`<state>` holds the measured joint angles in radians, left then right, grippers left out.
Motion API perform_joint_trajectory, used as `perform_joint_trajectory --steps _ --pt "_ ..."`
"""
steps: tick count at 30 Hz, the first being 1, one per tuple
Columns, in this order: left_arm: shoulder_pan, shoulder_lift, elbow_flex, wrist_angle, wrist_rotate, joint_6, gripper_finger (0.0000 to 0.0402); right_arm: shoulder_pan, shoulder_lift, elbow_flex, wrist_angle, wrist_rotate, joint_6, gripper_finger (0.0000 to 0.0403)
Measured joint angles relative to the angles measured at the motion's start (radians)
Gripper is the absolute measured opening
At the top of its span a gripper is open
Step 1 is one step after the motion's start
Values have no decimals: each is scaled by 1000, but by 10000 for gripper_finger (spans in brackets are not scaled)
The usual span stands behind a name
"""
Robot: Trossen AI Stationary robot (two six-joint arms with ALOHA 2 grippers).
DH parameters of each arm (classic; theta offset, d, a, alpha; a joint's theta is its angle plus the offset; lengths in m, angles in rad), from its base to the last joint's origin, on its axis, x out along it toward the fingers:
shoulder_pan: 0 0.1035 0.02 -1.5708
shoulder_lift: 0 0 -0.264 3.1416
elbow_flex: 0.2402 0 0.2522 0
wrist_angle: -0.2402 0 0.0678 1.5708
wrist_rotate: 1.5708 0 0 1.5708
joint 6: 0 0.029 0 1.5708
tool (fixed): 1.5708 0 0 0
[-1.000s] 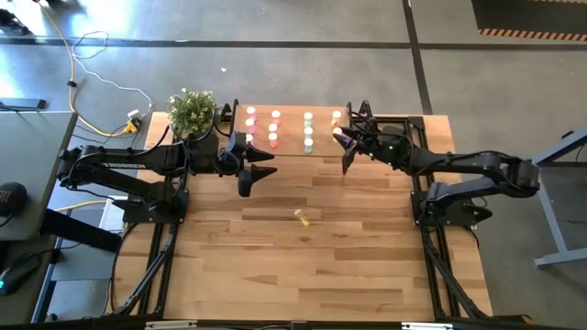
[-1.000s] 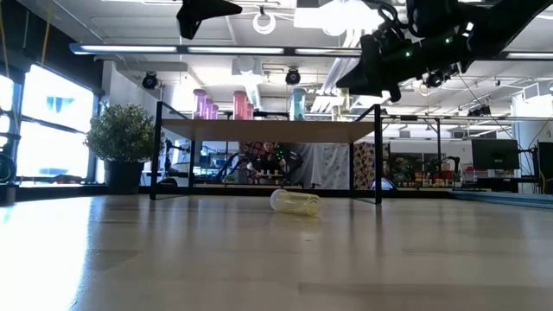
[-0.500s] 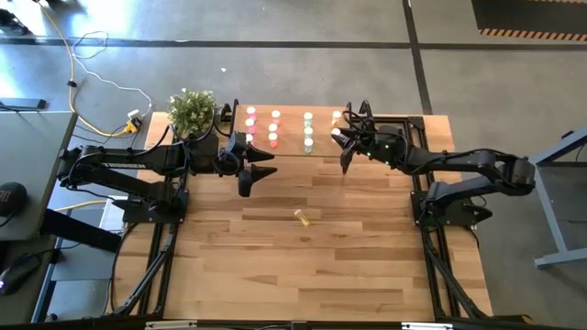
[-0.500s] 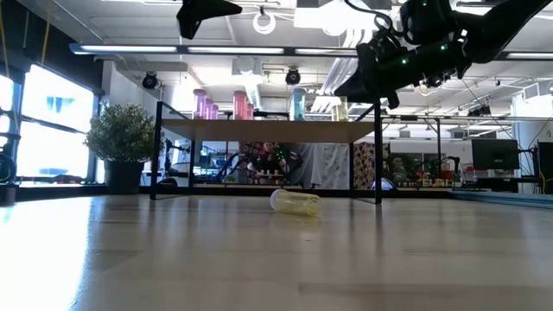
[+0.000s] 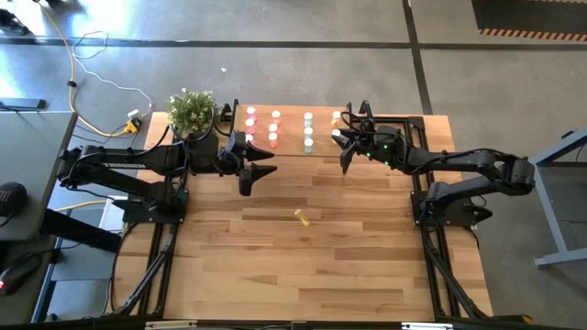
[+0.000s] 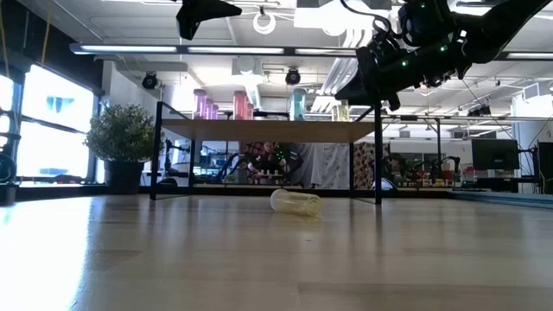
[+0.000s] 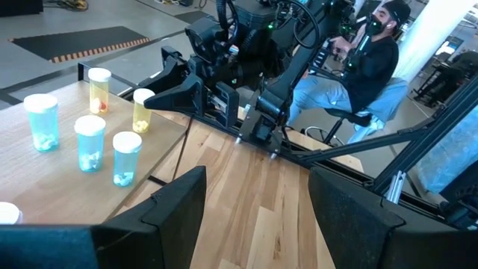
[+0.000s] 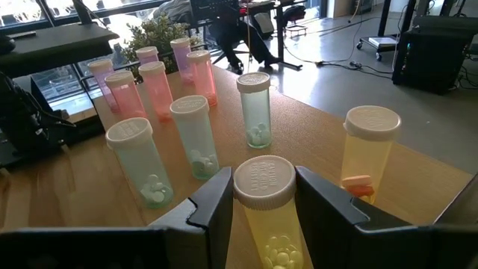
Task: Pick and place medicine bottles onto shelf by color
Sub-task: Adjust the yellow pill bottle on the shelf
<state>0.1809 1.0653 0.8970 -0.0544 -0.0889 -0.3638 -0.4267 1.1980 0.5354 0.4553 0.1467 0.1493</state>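
I should open my right gripper now. The yellow bottle's cap (image 5: 337, 133) is level with the pale green bottles' caps over the shelf board (image 5: 323, 136).
The shelf (image 5: 289, 137) stands at the table's far edge on black legs, with pink (image 8: 153, 78), red-orange (image 8: 198, 75) and pale green bottles (image 8: 194, 134) standing upright on it in rows. One yellow bottle (image 8: 371, 149) stands near the shelf's right end. My right gripper (image 8: 261, 202) is over that end, shut on another yellow bottle (image 8: 263, 183). A third yellow bottle (image 5: 301, 216) lies on its side on the tabletop. My left gripper (image 5: 261, 170) waits open, raised in front of the shelf's left part. My right gripper pinches the yellow bottle's body just under its white cap (image 8: 263, 179) between its two fingers (image 8: 213, 198), coming level from the table's right side. The bottle stays upright. Whether its base rests on the shelf board, I cannot tell.
A potted plant (image 5: 192, 110) stands at the shelf's left end. A person (image 7: 373, 60) sits beyond the table's right side. The wide plank tabletop (image 5: 321, 266) stretches in front of the shelf.
My right gripper, with the yellow bottle in it, has edged a little left and down. The lying bottle has not moved.
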Motion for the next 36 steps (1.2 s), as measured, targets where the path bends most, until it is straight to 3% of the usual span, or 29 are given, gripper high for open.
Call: perform_joint_trajectory --steps 11,24,36 --pt "0 0 0 0 -2 0 227 0 0 0 -1 1 -21 129" --pt "0 0 0 0 -3 0 227 0 0 0 3 11 -19 166" --pt "0 0 0 0 -5 0 227 0 0 0 29 32 -61 168"
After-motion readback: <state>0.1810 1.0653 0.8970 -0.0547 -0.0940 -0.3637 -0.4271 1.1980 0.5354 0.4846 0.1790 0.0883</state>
